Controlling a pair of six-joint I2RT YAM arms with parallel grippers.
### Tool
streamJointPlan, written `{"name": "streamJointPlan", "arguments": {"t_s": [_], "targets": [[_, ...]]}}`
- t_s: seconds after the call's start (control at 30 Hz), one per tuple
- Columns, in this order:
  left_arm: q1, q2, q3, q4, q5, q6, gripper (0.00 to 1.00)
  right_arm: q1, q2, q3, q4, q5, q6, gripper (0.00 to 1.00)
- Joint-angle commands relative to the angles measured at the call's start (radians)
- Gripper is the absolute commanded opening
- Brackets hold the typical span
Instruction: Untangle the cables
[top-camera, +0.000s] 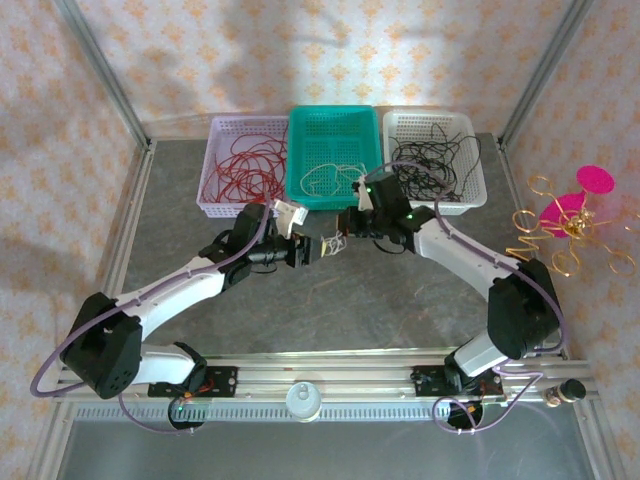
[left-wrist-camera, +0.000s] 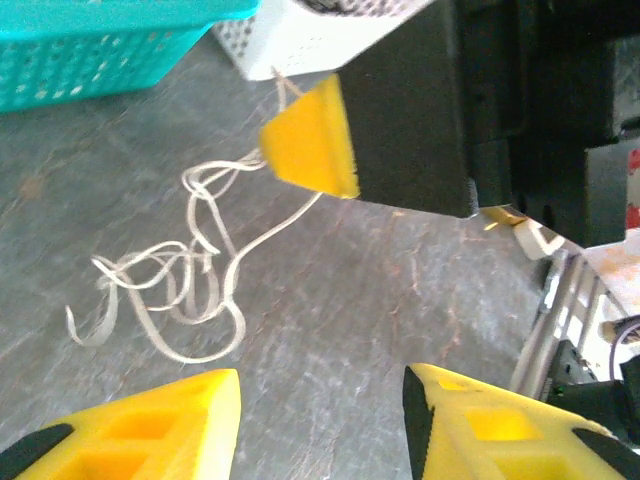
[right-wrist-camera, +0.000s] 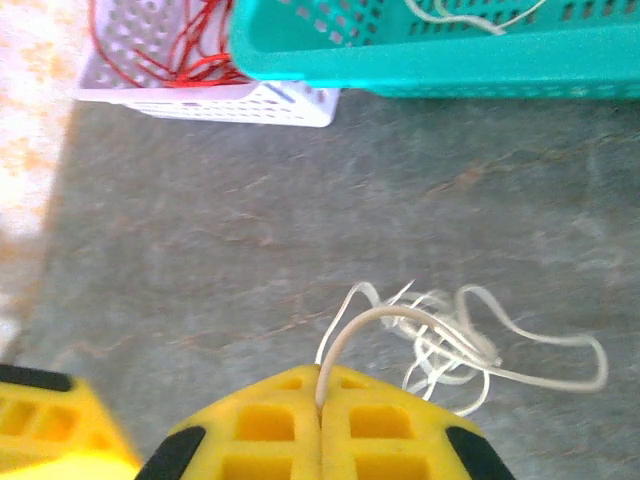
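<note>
I need to grip the white cable's raised strand (left-wrist-camera: 299, 213) with my left gripper next, beside the right gripper. This leaves the clump's loops free.
A white cable (left-wrist-camera: 170, 290) hangs in a loose loopy clump above the grey tabletop, between the two grippers (top-camera: 335, 243). My right gripper (right-wrist-camera: 320, 388) is shut on one strand of this white cable (right-wrist-camera: 450, 345), which arcs up out of the clump into the closed yellow fingers. In the left wrist view the right gripper's yellow fingertip (left-wrist-camera: 310, 140) hangs above the clump with the strand running up to it. My left gripper (left-wrist-camera: 320, 385) stands open just in front of the clump, with bare table between its fingers. From above, the left gripper (top-camera: 316, 250) faces the right gripper (top-camera: 345, 236) closely.
Three baskets line the back: a pale one with red cables (top-camera: 245, 165), a teal one with white cables (top-camera: 335, 155), and a white one with black cables (top-camera: 435, 155). A gold wire ornament with a pink top (top-camera: 570, 215) stands off the table at right.
</note>
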Motion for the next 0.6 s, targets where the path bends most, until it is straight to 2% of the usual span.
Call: {"name": "streamJointPlan", "arguments": {"t_s": [0.0,0.27,0.57], "targets": [[-0.014,0.004,0.035,0.083,0.077,0.05,0.49,0.004,0.012,0.055,-0.121,-0.11,0.115,0.0],[-0.021,0.055,0.023,0.067,0.025,0.12,0.49,0.002,-0.004,0.094,-0.123,-0.205,0.275,0.0],[-0.028,0.084,0.003,0.07,0.064,0.152,0.49,0.002,-0.036,0.093,-0.112,-0.242,0.349,0.0]]}}
